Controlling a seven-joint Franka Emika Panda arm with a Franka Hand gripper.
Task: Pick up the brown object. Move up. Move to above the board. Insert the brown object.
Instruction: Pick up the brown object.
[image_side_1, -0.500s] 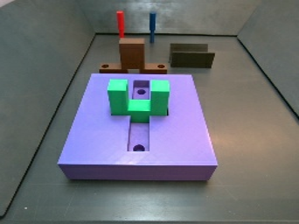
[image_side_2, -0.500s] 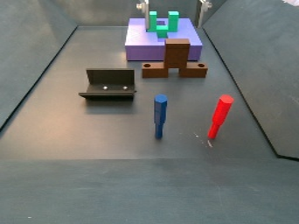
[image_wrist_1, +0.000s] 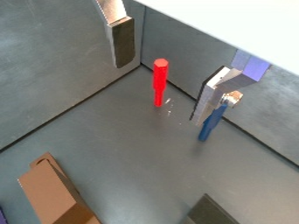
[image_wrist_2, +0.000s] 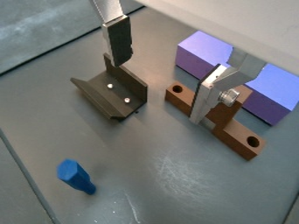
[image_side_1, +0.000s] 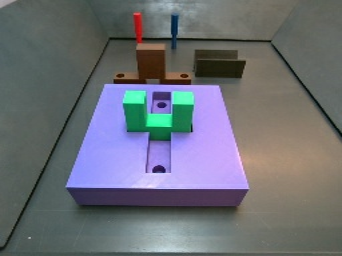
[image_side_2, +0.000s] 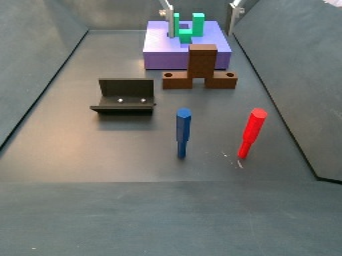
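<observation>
Next, the gripper grabs the brown object by its tall upright block, whose flat sides face each other above the low bar with holes.
The brown object stands on the floor just behind the board, a tall block on a flat bar with holes. It also shows in a side view and a wrist view. The purple board carries a green U-shaped block over its central groove. My gripper hangs high above the floor and is open, with nothing between its fingers. One finger partly covers the brown object's block in a wrist view. The gripper also shows open at the top of a side view.
A dark olive open box sits on the floor beside the brown object. A red peg and a blue peg stand upright near one wall. Grey walls enclose the floor.
</observation>
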